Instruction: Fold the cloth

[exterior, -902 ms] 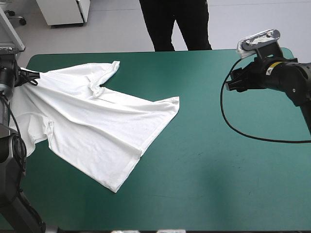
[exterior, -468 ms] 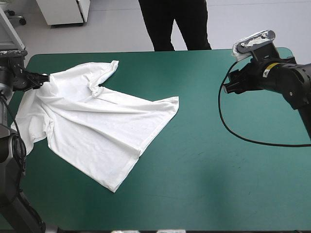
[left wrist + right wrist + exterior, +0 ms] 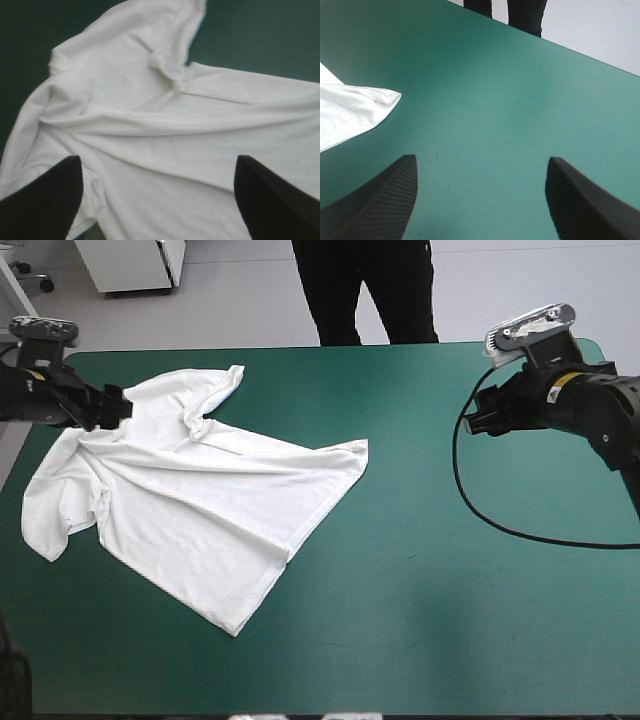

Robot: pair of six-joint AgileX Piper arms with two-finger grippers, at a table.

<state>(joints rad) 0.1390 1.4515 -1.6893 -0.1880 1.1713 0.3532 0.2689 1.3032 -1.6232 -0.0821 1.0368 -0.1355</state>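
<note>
I need to grab the T-shirt with my right gripper next, by its creased hem corner point(image 3: 357, 449), where a small fold point(image 3: 345, 446) stands up next to the flat cloth.
The white T-shirt point(image 3: 200, 490) lies spread but rumpled on the left half of the teal-green table, one sleeve toward the far edge, a corner pointing to the middle. My left gripper point(image 3: 112, 406) hovers at the shirt's far-left part, open; in the left wrist view its fingers point(image 3: 45, 200) stand wide apart above the T-shirt point(image 3: 165, 125), nothing between them. My right gripper point(image 3: 478, 412) hangs open over bare cover at the far right, well away from the shirt. In the right wrist view only a corner of the T-shirt point(image 3: 355, 107) shows ahead of the open gripper point(image 3: 480, 200).
The bare teal-green cover point(image 3: 470, 590) takes up the table's right half and front. The shirt's left sleeve point(image 3: 45, 525) lies close to the table's left edge.
My left gripper let go of the shirt's far-left edge, opened and rose, moving right toward the table's middle. The released cloth settled onto the table. The right arm barely moved.
</note>
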